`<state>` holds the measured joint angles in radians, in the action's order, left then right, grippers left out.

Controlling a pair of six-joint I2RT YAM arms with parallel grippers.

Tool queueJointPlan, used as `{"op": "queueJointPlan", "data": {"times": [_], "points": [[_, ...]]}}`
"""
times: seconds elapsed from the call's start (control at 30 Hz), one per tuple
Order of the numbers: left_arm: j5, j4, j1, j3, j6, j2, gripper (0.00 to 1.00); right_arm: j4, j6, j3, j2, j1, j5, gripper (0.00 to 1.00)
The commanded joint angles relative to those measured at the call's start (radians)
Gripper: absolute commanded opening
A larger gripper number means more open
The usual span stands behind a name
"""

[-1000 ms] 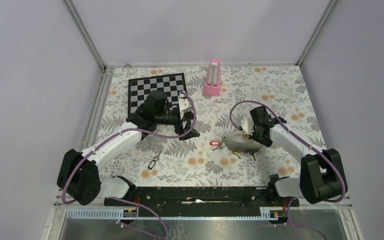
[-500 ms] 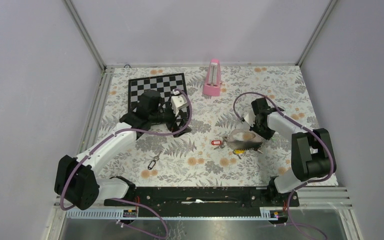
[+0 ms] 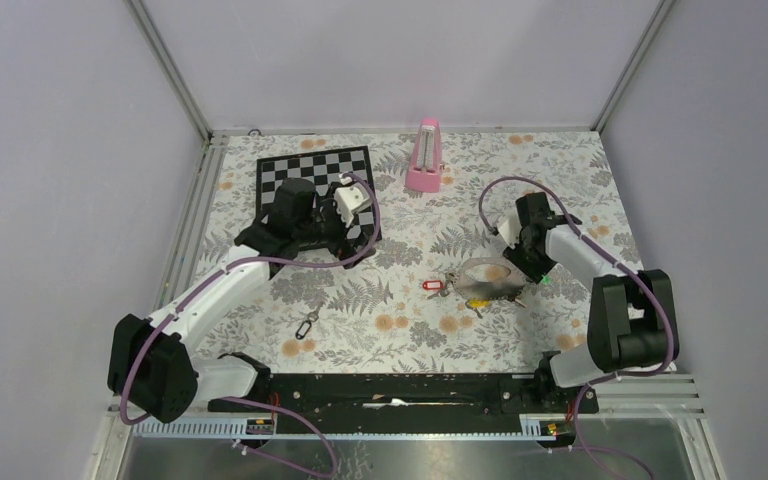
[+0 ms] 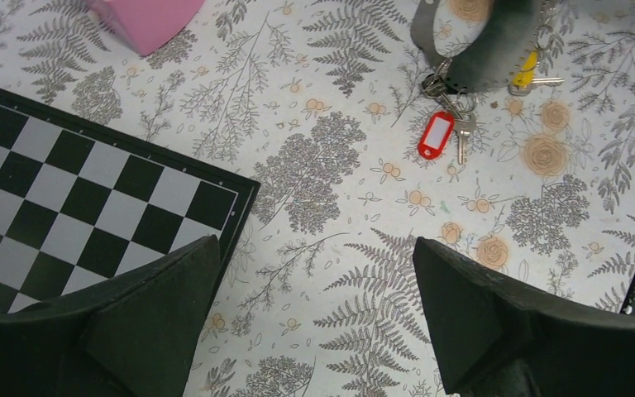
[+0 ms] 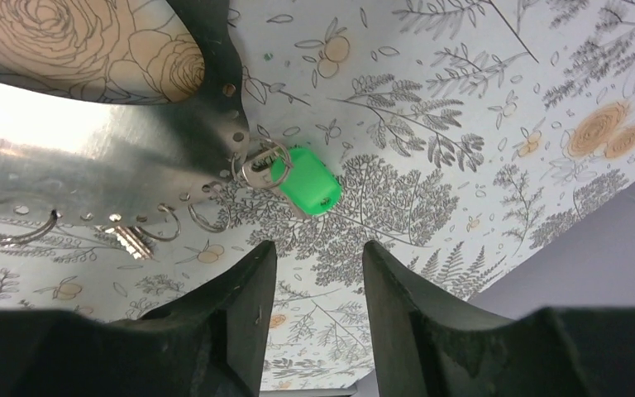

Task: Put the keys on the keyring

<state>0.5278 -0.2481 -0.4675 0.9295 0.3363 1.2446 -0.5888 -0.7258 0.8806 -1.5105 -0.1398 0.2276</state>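
I need to take hold of the keyring by the small empty ring beside the green tag with my right gripper next. That ring sticks out past the edge of the metal plate [image 3: 522, 284] [image 5: 226, 132], where my fingers can close on it.
The keyring [image 3: 484, 279] is a grey metal plate with punched holes and a large opening, lying on the floral table right of centre. A red-tagged key [image 3: 432, 286] sits at its left end, and a yellow-tagged key [image 4: 527, 70] lies beside the plate [image 4: 473, 59]. A green-tagged key [image 5: 303, 179] hangs from a small ring in the plate [image 5: 116, 157]. My right gripper [image 3: 533, 262] is open just short of the green tag, its jaws [image 5: 320, 252] holding nothing. My left gripper [image 3: 365, 225] is wide open over bare table by the chessboard, its jaws [image 4: 316, 248] holding nothing.
A black-and-white chessboard [image 3: 305, 180] lies at the back left, under my left wrist. A pink metronome [image 3: 425, 155] stands at the back centre. A black-tagged key [image 3: 307, 325] lies near the front left. Grey walls close the table in.
My right gripper has opened and let go of the plate, which now lies flatter on the table. The right arm swung back and right. My left gripper opened wider and pulled back slightly left.
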Motion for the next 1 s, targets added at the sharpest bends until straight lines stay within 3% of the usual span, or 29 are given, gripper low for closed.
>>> {"op": "queueJointPlan", "data": {"times": [0.0, 0.3, 0.5, 0.97], "points": [[-0.055, 0.016, 0.014, 0.043, -0.029, -0.01, 0.99, -0.055, 0.064, 0.017, 0.076, 0.023, -0.113, 0.5], [0.003, 0.009, 0.017, 0.061, -0.114, 0.006, 0.99, -0.096, 0.195, 0.024, 0.088, 0.055, -0.348, 0.47], [0.025, 0.012, 0.018, 0.067, -0.132, 0.003, 0.99, -0.064, 0.203, 0.019, 0.053, 0.123, -0.394, 0.42], [0.041, 0.041, 0.018, 0.036, -0.145, 0.0, 0.99, -0.031, 0.194, -0.006, 0.008, 0.214, -0.463, 0.4]]}}
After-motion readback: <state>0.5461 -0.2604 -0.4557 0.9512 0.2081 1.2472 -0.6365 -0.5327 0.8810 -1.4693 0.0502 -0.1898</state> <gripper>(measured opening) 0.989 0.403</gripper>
